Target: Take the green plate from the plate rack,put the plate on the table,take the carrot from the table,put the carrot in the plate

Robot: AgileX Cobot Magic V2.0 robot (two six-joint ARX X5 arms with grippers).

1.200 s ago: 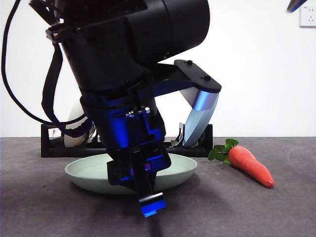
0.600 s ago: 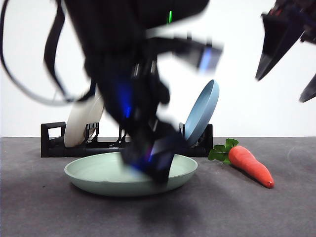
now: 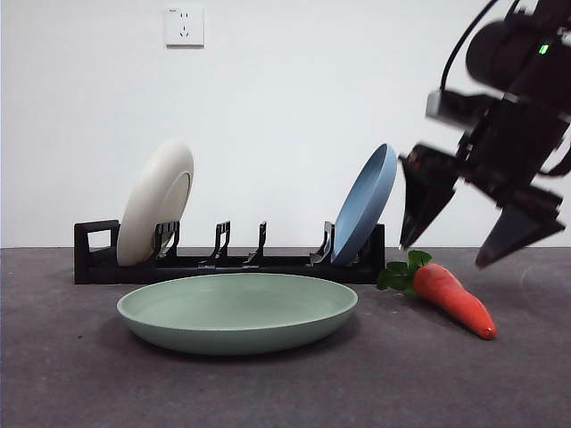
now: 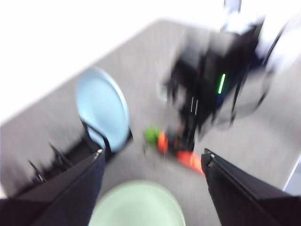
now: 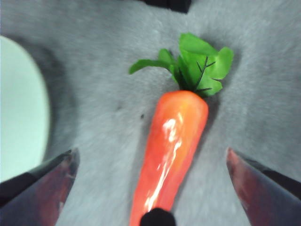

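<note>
The right gripper grabs the carrot by its thick orange body (image 3: 452, 297) next, to put the carrot in the green plate (image 3: 236, 312).
The green plate (image 3: 236, 312) lies flat on the table (image 3: 80, 374) in front of the plate rack (image 3: 232, 261). The carrot (image 3: 451, 296) lies on the table right of the plate, with its leaves toward the rack. My right gripper (image 3: 449, 251) hangs open just above the carrot, one jaw on each side. In the right wrist view the carrot (image 5: 171, 141) lies lengthwise between the spread jaws of my right gripper (image 5: 151, 153), and the plate's rim (image 5: 19, 108) shows beside it. My left gripper (image 4: 153, 153) is open and empty, high above the plate (image 4: 138, 205), in a blurred view.
A cream-white plate (image 3: 156, 201) stands in the rack's left end and a blue plate (image 3: 366, 203) leans in its right end, close to the right gripper. The middle slots hold nothing. A white wall stands behind the rack.
The left arm has let go of the green plate and lifted out of the front view. The right arm has come down from the top right to just over the carrot.
</note>
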